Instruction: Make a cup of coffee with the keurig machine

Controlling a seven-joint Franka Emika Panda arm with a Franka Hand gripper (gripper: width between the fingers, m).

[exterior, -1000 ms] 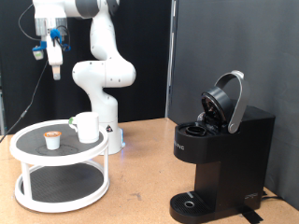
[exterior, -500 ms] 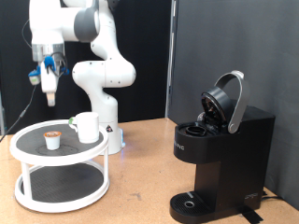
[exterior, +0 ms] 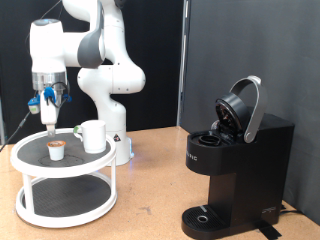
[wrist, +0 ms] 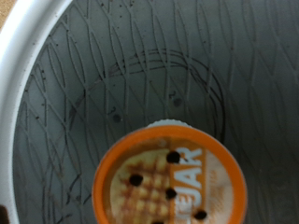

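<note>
The brown top of the small white pod [exterior: 56, 144] [wrist: 170, 179] is below my gripper's fingers, so my gripper should go down to the pod before it closes on it.
The white mug [exterior: 93, 136] stands on the top shelf of a round white two-tier stand [exterior: 30, 156] at the exterior view's left. A small white pod with a brown top [exterior: 57, 149] sits beside it. My gripper [exterior: 49, 120] hangs a short way above the pod, fingers pointing down. In the wrist view the pod's orange-brown printed lid [wrist: 170, 186] fills the lower middle, on the dark tray surface [wrist: 112, 84]; no fingers show there. The black keurig machine [exterior: 240, 160] stands at the right with its domed lid raised and the pod chamber open.
The white rim of the stand [wrist: 28, 65] curves along the wrist view's edge. The robot's white base [exterior: 112, 90] stands behind the stand. The wooden table [exterior: 150, 190] lies between the stand and the machine. A black curtain hangs behind.
The arm has swung down and towards the stand; the gripper has dropped from high at the top left to just above the pod. The mug, the pod and the machine have not moved.
</note>
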